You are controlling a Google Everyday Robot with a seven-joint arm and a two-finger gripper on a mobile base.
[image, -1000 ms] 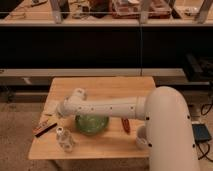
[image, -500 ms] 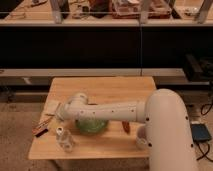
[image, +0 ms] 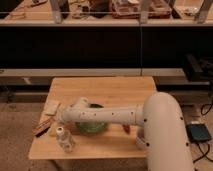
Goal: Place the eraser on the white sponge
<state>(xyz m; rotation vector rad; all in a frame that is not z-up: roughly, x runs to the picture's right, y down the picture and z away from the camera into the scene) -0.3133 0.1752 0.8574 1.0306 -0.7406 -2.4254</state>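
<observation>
The eraser has to be set on the white sponge, so the robot's gripper should grab it next by its end closest to the sponge.
The eraser (image: pixel 42 129), a reddish-brown block with a dark underside, lies at the table's left edge. Just behind it lies the white sponge (image: pixel 51 106), a thin cream pad flat on the wood. My white arm reaches across the table from the right. Its gripper (image: pixel 51 121) hangs low at the left, right above the eraser's near-right end and in front of the sponge. The jaws stand open and hold nothing.
A green bowl (image: pixel 92 123) sits mid-table, partly under my forearm. A white bottle (image: pixel 65 139) stands near the front edge, close to the gripper. A small reddish-brown object (image: pixel 126 128) lies right of the bowl. The wooden table (image: pixel 110 90) stands before dark shelving.
The arm has lowered toward the front, carrying the gripper from beside the sponge down to the eraser. The eraser, sponge, bottle and bowl have not moved.
</observation>
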